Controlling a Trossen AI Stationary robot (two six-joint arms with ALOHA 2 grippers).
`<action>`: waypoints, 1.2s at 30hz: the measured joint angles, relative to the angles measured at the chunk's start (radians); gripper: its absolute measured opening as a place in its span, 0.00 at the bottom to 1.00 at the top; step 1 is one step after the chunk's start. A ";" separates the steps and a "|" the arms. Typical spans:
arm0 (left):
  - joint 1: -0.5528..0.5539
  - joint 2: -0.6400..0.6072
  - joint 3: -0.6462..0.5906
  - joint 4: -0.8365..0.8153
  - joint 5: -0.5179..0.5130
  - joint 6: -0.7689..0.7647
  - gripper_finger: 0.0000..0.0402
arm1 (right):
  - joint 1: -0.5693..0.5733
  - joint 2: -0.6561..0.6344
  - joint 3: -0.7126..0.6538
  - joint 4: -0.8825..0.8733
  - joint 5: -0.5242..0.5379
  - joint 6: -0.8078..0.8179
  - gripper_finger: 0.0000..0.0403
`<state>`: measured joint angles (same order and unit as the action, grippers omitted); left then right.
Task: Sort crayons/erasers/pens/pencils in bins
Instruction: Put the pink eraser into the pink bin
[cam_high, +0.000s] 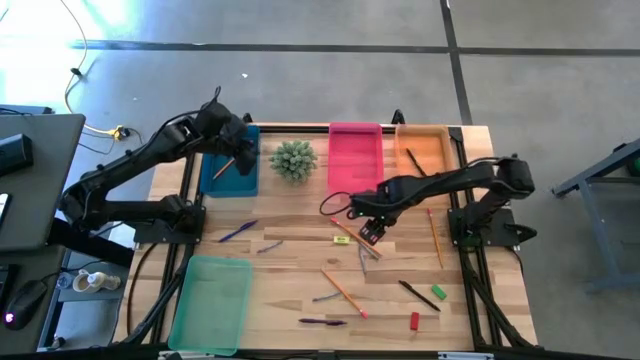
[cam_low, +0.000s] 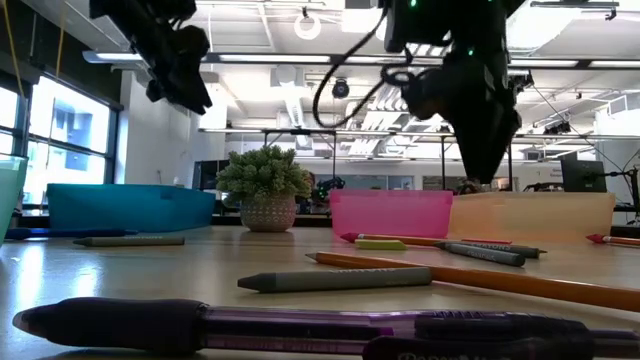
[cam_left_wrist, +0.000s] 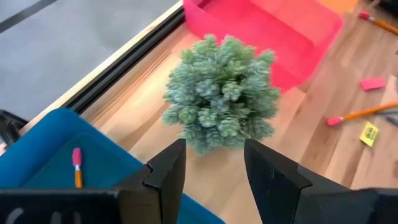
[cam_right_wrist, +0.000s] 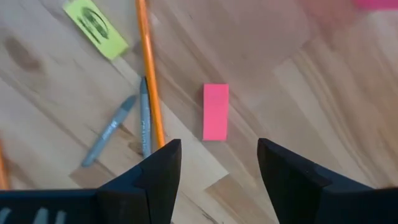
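My right gripper grabs the pink eraser by its long sides next, to sort it into the pink bin (cam_high: 356, 155).
My left gripper (cam_high: 243, 155) (cam_left_wrist: 214, 149) is open and empty, raised over the dark blue bin (cam_high: 230, 172), where an orange pencil with a pink tip (cam_left_wrist: 76, 168) lies. My right gripper (cam_high: 372, 232) (cam_right_wrist: 217, 149) is open and empty above mid-table. Its fingers are still well above a pink eraser (cam_right_wrist: 215, 112) that lies flat on the wood. Beside it lie a yellow eraser (cam_right_wrist: 94, 25), an orange pencil (cam_right_wrist: 149, 74) and two grey crayons (cam_right_wrist: 109, 134). The pink bin (cam_high: 355, 155), orange bin (cam_high: 425, 155) and light green bin (cam_high: 210, 305) stand on the table.
A spiky green plant in a pot (cam_high: 293, 160) stands between the blue and pink bins. Loose pencils (cam_high: 343, 293) (cam_high: 435, 238), pens (cam_high: 418, 295) (cam_high: 322, 321) (cam_high: 238, 231), crayons (cam_high: 270, 245), a green eraser (cam_high: 437, 292) and a red eraser (cam_high: 414, 320) lie across the table's middle and near side. A dark pen (cam_high: 413, 162) lies in the orange bin.
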<state>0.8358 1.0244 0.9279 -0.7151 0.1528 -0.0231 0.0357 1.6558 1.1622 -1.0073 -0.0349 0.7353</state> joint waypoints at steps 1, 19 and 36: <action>-0.005 -0.002 0.000 0.000 -0.001 0.000 0.37 | 0.000 0.014 0.000 0.001 -0.001 0.000 0.51; -0.014 -0.002 0.000 -0.003 -0.008 -0.026 0.37 | 0.000 0.155 0.001 0.067 -0.012 0.008 0.51; -0.013 -0.002 0.000 -0.003 -0.010 -0.026 0.37 | -0.004 0.251 0.006 0.087 -0.057 -0.019 0.45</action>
<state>0.8223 1.0225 0.9279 -0.7181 0.1428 -0.0490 0.0320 1.9064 1.1683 -0.9202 -0.0914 0.7159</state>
